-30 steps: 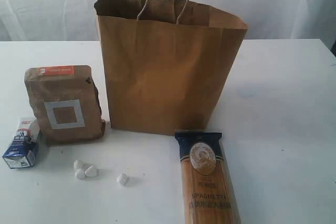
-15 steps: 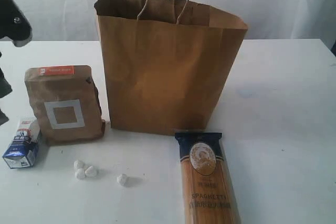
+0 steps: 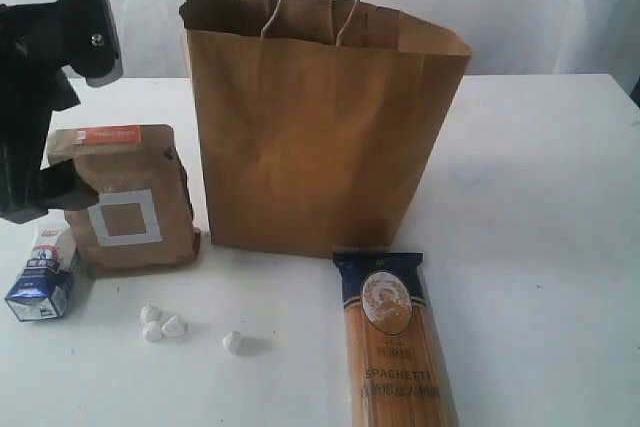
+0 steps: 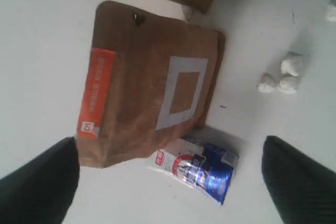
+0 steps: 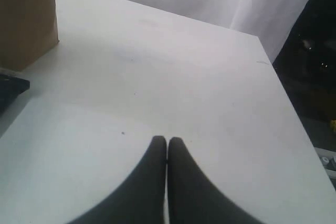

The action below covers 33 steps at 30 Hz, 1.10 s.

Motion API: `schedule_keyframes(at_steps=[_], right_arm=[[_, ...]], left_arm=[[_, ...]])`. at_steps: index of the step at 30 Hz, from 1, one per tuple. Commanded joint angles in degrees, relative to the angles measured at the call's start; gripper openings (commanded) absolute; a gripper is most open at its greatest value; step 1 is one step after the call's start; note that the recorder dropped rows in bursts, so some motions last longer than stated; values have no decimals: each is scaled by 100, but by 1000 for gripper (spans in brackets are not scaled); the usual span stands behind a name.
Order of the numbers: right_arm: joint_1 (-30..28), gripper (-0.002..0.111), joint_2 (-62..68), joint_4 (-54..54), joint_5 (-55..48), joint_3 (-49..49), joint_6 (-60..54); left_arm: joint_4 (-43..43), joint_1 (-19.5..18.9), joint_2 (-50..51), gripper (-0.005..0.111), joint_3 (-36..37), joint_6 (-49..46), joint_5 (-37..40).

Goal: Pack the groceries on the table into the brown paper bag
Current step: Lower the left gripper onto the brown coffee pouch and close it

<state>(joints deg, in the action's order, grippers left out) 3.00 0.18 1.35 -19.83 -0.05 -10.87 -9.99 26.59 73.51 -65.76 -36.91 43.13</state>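
The left gripper grabs the brown pouch by its square-labelled side [image 3: 120, 218] and back next. Then it packs the brown pouch into the paper bag [image 3: 320, 137].
The tall brown paper bag [image 3: 320, 137] stands open at the middle back of the white table [image 3: 540, 207]. To its left stands the brown pouch [image 3: 125, 197] with a grey square label, and the small blue-white carton [image 3: 42, 277] lies beside it. The spaghetti packet [image 3: 395, 347] lies in front of the bag. My left gripper [image 3: 40, 182] hangs open above the pouch's left edge. In the left wrist view the left gripper [image 4: 169, 144] holds nothing, with the pouch [image 4: 147, 82] and carton [image 4: 202, 166] below it. My right gripper [image 5: 167, 140] is shut and empty over bare table.
Three small white lumps [image 3: 160, 325] and a single one [image 3: 233, 342] lie in front of the pouch. The right wrist view shows the bag's corner [image 5: 26, 14], a dark end of the spaghetti packet [image 5: 10, 90] and the table's far edge [image 5: 265, 61].
My left arm has come in from the left edge and risen over the pouch, and its jaws now stand open. The groceries and the bag have not moved.
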Motion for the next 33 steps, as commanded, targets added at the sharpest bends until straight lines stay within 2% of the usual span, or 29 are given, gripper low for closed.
schedule_keyframes(at_steps=[1, 4, 7, 8, 10, 13, 14, 15, 16, 19, 20, 24, 33], right_arm=[[-27, 0, -18, 12, 22, 5, -47], [-27, 0, -18, 12, 22, 5, 41], [-27, 0, -18, 12, 22, 5, 60], [-27, 0, -18, 12, 22, 5, 60], [-27, 0, -18, 12, 22, 5, 60], [-27, 0, -18, 12, 22, 5, 60], [-27, 0, -18, 12, 22, 5, 60], [-27, 0, -18, 12, 22, 5, 60], [-27, 0, -18, 12, 22, 5, 60], [-27, 0, -18, 12, 22, 5, 60], [-27, 0, -18, 12, 22, 5, 60], [-27, 0, -18, 12, 22, 5, 60], [-27, 0, -18, 12, 22, 5, 60]], left_arm=[[389, -18, -17, 105, -50, 11, -231], [335, -18, -4, 105, -50, -121, -344], [-468, -18, 124, 105, -93, -165, -1287], [-479, -18, 213, 105, -147, -165, -1383], [-479, -18, 465, 105, -286, -198, -1138], [-490, -156, 1059, 105, -647, -520, -75], [-440, -295, 1465, 105, -965, -470, 652], [-424, -347, 1597, 105, -1086, -458, 842], [-401, -465, 1811, 105, -1312, -458, 904], [-226, -573, 1991, 105, -1499, -625, 458], [5, -594, 2074, 105, -1499, -977, 395], [429, -594, 2437, 105, -1499, -1583, 589], [476, -594, 3189, 105, -1499, -1579, 373]])
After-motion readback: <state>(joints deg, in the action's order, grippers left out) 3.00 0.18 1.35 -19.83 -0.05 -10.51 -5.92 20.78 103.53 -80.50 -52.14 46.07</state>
